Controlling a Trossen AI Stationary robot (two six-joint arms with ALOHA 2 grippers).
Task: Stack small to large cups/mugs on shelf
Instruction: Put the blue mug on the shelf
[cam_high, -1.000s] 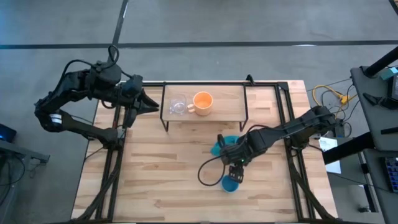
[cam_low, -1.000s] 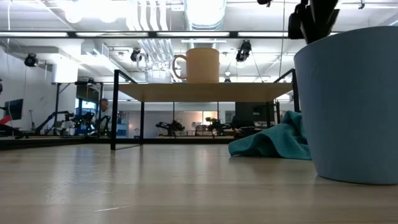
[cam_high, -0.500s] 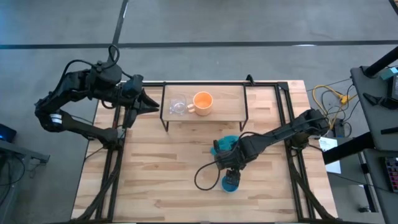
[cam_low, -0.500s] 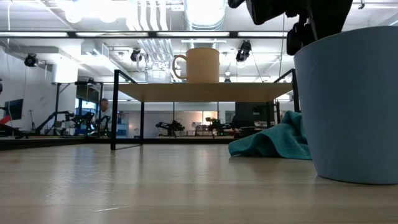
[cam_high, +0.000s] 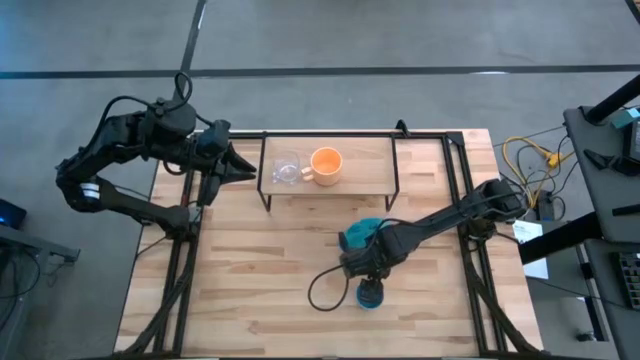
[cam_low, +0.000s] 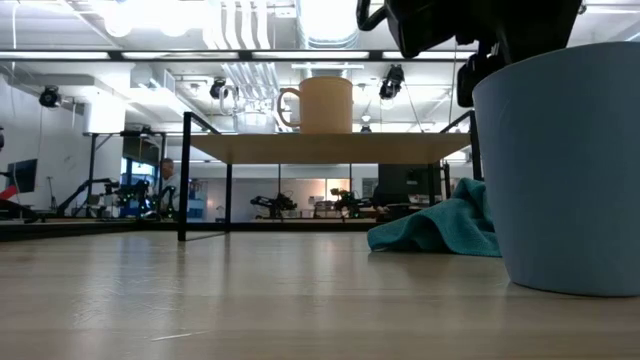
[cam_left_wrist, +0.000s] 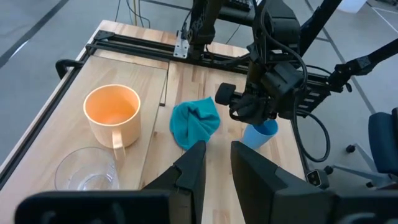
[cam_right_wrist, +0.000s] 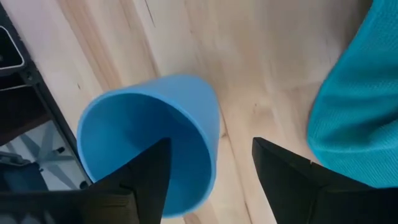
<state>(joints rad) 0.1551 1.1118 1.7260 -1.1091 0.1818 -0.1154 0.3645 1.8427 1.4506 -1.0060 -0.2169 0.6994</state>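
I should close my right gripper on the blue cup now, because the fingers reach past the cup's rim (cam_right_wrist: 214, 169) and are on both sides of the cup's side (cam_right_wrist: 210, 124) that faces the teal cloth.
The blue cup (cam_high: 371, 296) stands upright on the table near its near edge, mouth up (cam_right_wrist: 149, 137). My right gripper (cam_right_wrist: 214, 180) is open just above it: one finger over the mouth, the other outside the wall on the cloth's side. The orange mug (cam_high: 326, 165) and the clear glass cup (cam_high: 286, 168) stand side by side on the shelf (cam_high: 370, 165), glass to the left. My left gripper (cam_high: 248, 168) waits, narrowly open, beside the shelf's left end.
A crumpled teal cloth (cam_high: 358, 234) lies on the table between the shelf and the blue cup, close to my right gripper. A black cable loops from my right arm left of the cup (cam_high: 325, 285). The shelf's right half (cam_high: 375, 178) is bare wood.
My right gripper has moved toward the table's left and near edge and come down, ending over the blue cup's mouth. The cup, the mug, the glass and the cloth have stayed in place.
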